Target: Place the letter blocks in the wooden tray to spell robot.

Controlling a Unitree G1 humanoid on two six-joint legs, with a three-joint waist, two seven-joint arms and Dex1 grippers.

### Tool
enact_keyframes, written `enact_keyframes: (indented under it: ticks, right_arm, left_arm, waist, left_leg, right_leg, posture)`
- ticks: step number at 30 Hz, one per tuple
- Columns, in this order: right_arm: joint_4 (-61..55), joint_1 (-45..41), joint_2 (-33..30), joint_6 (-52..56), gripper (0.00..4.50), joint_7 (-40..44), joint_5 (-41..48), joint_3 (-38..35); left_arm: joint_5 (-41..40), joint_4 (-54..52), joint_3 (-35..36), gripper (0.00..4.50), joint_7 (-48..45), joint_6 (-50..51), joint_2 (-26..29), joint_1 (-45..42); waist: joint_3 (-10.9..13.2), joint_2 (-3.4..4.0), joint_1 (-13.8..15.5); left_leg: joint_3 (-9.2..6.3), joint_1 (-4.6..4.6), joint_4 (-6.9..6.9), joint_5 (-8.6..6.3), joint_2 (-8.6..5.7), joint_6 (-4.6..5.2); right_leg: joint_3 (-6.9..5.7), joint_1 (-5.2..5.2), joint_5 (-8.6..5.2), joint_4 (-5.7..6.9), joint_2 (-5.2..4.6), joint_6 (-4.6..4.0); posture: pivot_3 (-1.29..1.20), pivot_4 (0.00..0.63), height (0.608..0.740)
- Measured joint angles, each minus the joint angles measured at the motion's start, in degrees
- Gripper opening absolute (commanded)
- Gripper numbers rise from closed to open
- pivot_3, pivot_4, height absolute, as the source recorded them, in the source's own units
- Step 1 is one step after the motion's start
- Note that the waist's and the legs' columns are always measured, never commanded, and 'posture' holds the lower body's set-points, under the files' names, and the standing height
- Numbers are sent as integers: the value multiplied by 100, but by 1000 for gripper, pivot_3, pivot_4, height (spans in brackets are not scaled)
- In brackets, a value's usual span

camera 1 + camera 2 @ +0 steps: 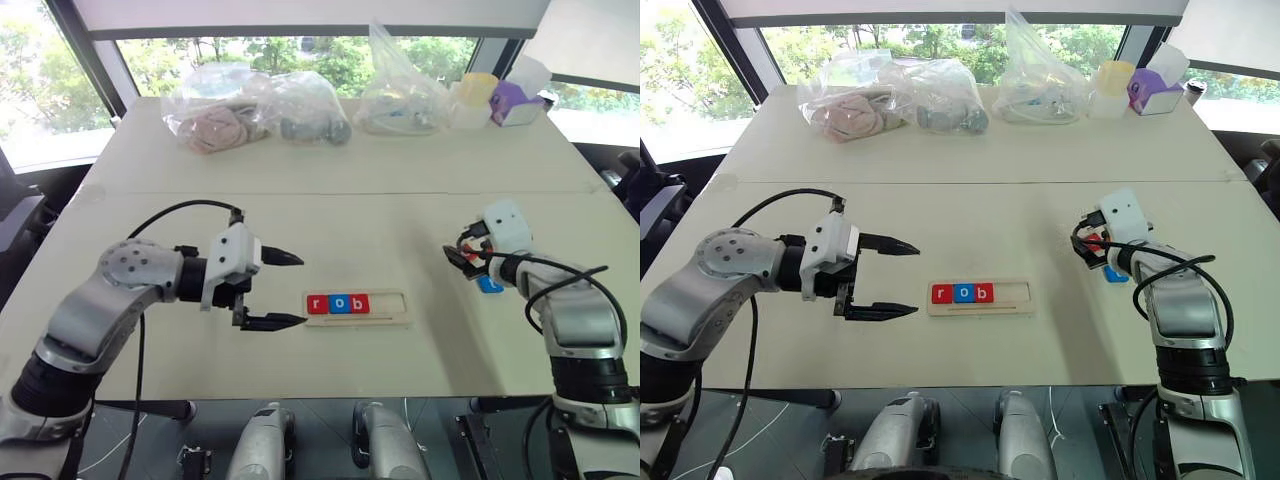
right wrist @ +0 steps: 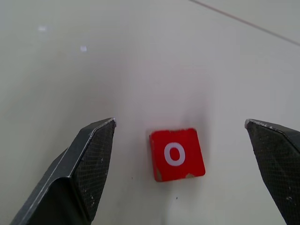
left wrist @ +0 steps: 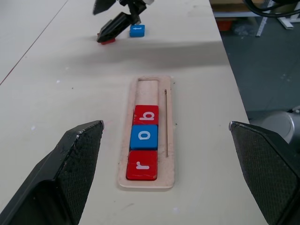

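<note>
I should next pick up the red o block with my right gripper by the sides on either side of its letter (image 2: 200,153). Then I can keep spelling robot in the wooden tray.
The wooden tray (image 1: 388,303) lies at the table's middle front, with red "r" (image 3: 141,165), blue "o" (image 3: 144,137) and red "b" (image 3: 146,115) letter blocks side by side in its left part. My left gripper (image 1: 300,290) hovers open just left of the tray, pointing at it and holding nothing. To the right, my right gripper (image 2: 180,123) is open low over a loose red "o" block (image 2: 176,154) that lies flat on the table between its fingers. A loose blue block (image 1: 489,284) rests on the table beside that gripper.
Clear plastic bags (image 1: 215,115) with soft items line the far edge, beside a yellow cup (image 1: 478,90) and a purple box (image 1: 515,100). The tray's right part is bare wood. The table's front edge runs close below the tray.
</note>
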Motion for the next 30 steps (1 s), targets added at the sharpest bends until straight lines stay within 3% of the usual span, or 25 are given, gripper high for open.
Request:
enact_keyframes:
  ticks: [9,15,18,23,30]
  right_arm:
    - [1160,-103,-2,-1086,4465,222,351,-78]
    - [1353,-114,-142,-1114,4465,530,558,-87]
    - [1348,-72,-209,-1055,3550,676,676,-87]
    - [1243,-49,-212,-904,1168,800,799,-32]
    - [-160,385,-215,401,1194,401,1022,-141]
  left_arm:
    - [57,6,-6,4500,-3,25,-19,-190]
    - [57,-4,-5,4500,9,100,-18,-190]
    - [57,-12,-5,4500,28,118,-19,-191]
    - [60,-12,-6,4500,37,127,-44,-207]
    - [62,-11,-10,4500,17,130,-65,-253]
  waist:
    - [-1,-2,-10]
    - [-2,-2,-15]
    - [-2,-3,-4]
    - [-3,-3,17]
    - [-3,-3,16]
  left_leg:
    - [-3,8,0,1,-1,1]
    - [-6,10,0,0,0,1]
    - [-8,10,0,1,0,1]
    - [-9,11,3,1,0,1]
    - [-14,3,0,0,0,1]
  right_leg:
    - [1,10,0,0,1,0]
    - [1,12,0,0,2,0]
    - [1,14,0,0,2,0]
    - [1,19,0,0,1,0]
    - [0,8,-2,1,2,1]
  posture:
    - [0,150,740]
    - [0,150,740]
    - [0,150,740]
    - [0,150,740]
    - [0,150,740]
